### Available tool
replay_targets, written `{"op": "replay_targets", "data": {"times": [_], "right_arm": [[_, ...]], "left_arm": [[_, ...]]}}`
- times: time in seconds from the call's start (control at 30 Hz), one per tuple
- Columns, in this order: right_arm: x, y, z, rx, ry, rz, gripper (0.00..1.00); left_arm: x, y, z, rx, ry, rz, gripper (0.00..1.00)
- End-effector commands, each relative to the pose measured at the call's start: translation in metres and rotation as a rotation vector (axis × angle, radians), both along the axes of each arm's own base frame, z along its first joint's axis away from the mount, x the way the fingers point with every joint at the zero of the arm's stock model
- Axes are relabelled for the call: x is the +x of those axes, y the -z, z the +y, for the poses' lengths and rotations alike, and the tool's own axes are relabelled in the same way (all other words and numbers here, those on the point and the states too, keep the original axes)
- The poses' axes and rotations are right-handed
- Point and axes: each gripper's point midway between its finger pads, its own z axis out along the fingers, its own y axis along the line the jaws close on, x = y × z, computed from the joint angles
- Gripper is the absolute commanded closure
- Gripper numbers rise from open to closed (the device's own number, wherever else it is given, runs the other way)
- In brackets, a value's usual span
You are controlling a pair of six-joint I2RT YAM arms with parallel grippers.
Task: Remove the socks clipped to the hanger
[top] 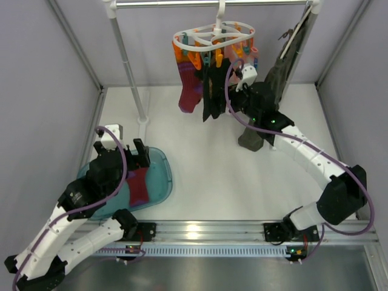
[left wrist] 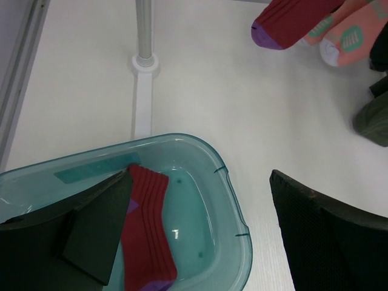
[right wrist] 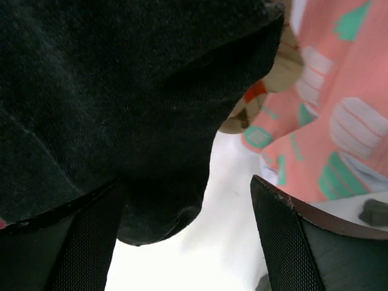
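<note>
My right gripper needs to grip the black sock by its hanging toe (top: pixel 217 109) next. That leaves the sock's clipped end free for my left gripper to remove.
The white oval hanger (top: pixel 212 33) with orange and teal clips hangs from the top rail. A maroon sock (top: pixel 190 88), a black sock (top: pixel 212 100) and pink patterned socks (top: pixel 247 57) are clipped to it. My right gripper (top: pixel 239 70) is raised among them, open (right wrist: pixel 191 236). The black sock's toe (right wrist: pixel 121 109) hangs against its left finger (right wrist: pixel 79 242), and a pink patterned sock (right wrist: pixel 339 121) hangs beyond its right finger. My left gripper (top: pixel 127 159) is open and empty (left wrist: pixel 200 230) above the teal tub (top: pixel 162 176). One maroon sock (left wrist: pixel 145 230) lies in the tub.
A dark olive garment (top: pixel 291 54) hangs on a slim hanger at the back right, its lower end (top: pixel 250 140) resting on the table beside the right arm. The rack's pole (top: pixel 130 66) and its base (left wrist: pixel 145 63) stand behind the tub (left wrist: pixel 239 212). Grey walls close in both sides.
</note>
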Motion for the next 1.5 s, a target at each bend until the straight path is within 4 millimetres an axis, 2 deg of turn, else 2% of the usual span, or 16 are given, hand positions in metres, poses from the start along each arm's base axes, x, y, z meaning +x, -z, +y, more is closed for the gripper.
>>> {"op": "replay_targets", "data": {"times": [0.0,0.23,0.47,0.5,0.6,0.63,0.7,0.8,0.83,0.93,1.0,1.03,1.07,1.17,1.3,1.47], "right_arm": [[0.005,-0.029,0.020,0.074,-0.084,-0.058,0.21],[-0.004,-0.032,0.050,0.105,-0.262,-0.075,0.12],[-0.005,-0.047,0.061,0.152,-0.344,-0.145,0.07],[-0.005,-0.052,0.064,0.163,-0.355,-0.156,0.11],[-0.009,-0.057,0.068,0.192,-0.388,-0.176,0.40],[-0.010,-0.057,0.068,0.199,-0.387,-0.179,0.65],[-0.012,-0.048,0.064,0.208,-0.370,-0.162,0.73],[-0.019,-0.053,0.060,0.222,-0.361,-0.184,0.88],[-0.020,-0.045,0.057,0.213,-0.342,-0.172,1.00],[-0.033,-0.045,0.055,0.206,-0.342,-0.191,1.00],[-0.041,-0.049,0.053,0.210,-0.340,-0.200,1.00],[-0.044,-0.043,0.051,0.206,-0.336,-0.190,1.00],[-0.051,-0.048,0.050,0.216,-0.341,-0.200,1.00],[-0.064,-0.046,0.047,0.208,-0.335,-0.205,1.00],[-0.076,-0.037,0.038,0.186,-0.300,-0.181,1.00],[-0.101,-0.040,0.044,0.176,-0.310,-0.192,1.00]], "left_arm": [[-0.001,-0.025,-0.010,-0.083,0.042,-0.047,0.01],[-0.004,-0.043,-0.027,-0.137,0.122,-0.059,0.01],[-0.002,-0.048,-0.040,-0.155,0.175,-0.061,0.01],[-0.002,-0.052,-0.044,-0.166,0.193,-0.065,0.01],[0.000,-0.065,-0.053,-0.205,0.226,-0.092,0.01],[-0.002,-0.070,-0.059,-0.221,0.257,-0.097,0.02],[-0.002,-0.092,-0.068,-0.269,0.290,-0.134,0.01],[-0.002,-0.114,-0.084,-0.310,0.357,-0.154,0.01],[-0.003,-0.135,-0.085,-0.340,0.371,-0.195,0.01],[0.001,-0.156,-0.104,-0.351,0.437,-0.212,0.02],[0.003,-0.183,-0.120,-0.372,0.504,-0.254,0.01],[0.010,-0.185,-0.130,-0.366,0.522,-0.246,0.02],[0.009,-0.207,-0.131,-0.379,0.536,-0.292,0.02],[0.021,-0.227,-0.138,-0.355,0.528,-0.323,0.02],[0.035,-0.239,-0.144,-0.336,0.509,-0.344,0.02],[0.056,-0.235,-0.179,-0.320,0.571,-0.301,0.03]]}}
